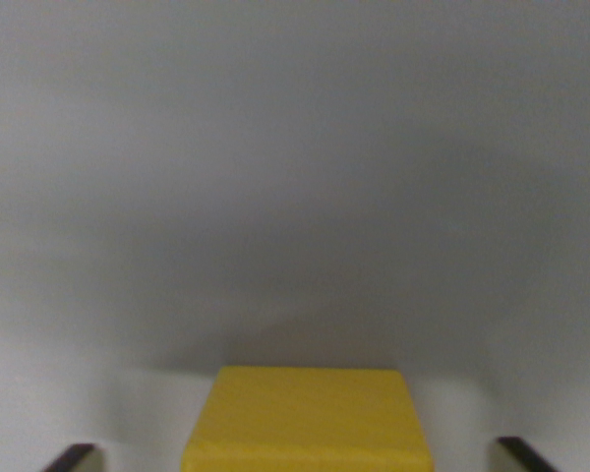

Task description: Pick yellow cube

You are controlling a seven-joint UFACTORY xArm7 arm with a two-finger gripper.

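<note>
I should next grab the yellow cube with my gripper by its opposite sides to pick it, and that will leave the yellow cube's top (308, 408) free.
A yellow cube (307, 418) sits on the pale grey surface at the bottom middle of the wrist view, its top face and front edge showing. My gripper (300, 457) is open: only the two dark fingertips (71, 456) show, one in each bottom corner. The cube lies between them, with a wide gap on each side. Neither finger touches it. The lower part of the cube runs out of the picture.
A plain grey-white surface (295, 177) fills the rest of the view, blurred and featureless. A soft shadow lies just behind the cube.
</note>
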